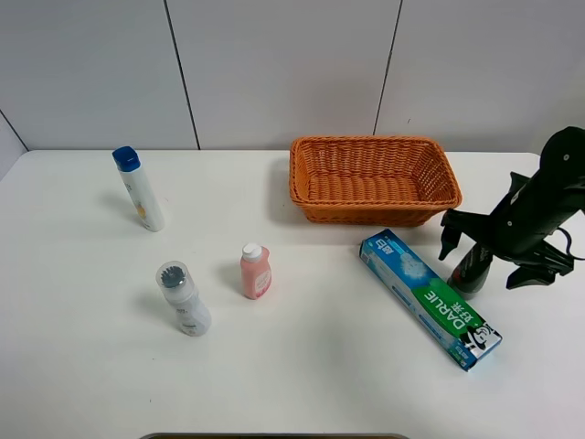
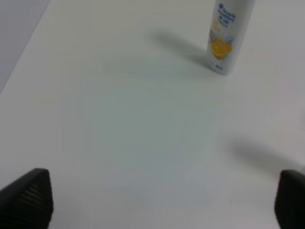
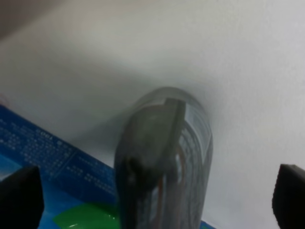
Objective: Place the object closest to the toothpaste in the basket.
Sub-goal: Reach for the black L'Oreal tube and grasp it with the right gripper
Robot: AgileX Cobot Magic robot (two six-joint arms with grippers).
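Note:
The dark bottle (image 1: 471, 270) is between my open fingertips, so my right gripper would hold it if I closed now. I will close.
The blue and green toothpaste box (image 1: 430, 297) lies flat on the white table, right of centre. A dark grey bottle (image 1: 471, 270) stands just right of it, close to the box. My right gripper (image 1: 492, 254) is open, with one finger on each side of the dark bottle and not closed on it. In the right wrist view the bottle (image 3: 164, 157) stands between the open fingertips (image 3: 19, 195), with the toothpaste box (image 3: 43, 152) beside it. The orange wicker basket (image 1: 370, 140) sits behind the box. My left gripper (image 2: 162, 200) is open and empty over bare table.
A white bottle with a blue cap (image 1: 140, 189) stands at the back left and also shows in the left wrist view (image 2: 228, 33). A small pink bottle (image 1: 256, 272) and a white bottle with a grey cap (image 1: 185, 299) stand left of centre.

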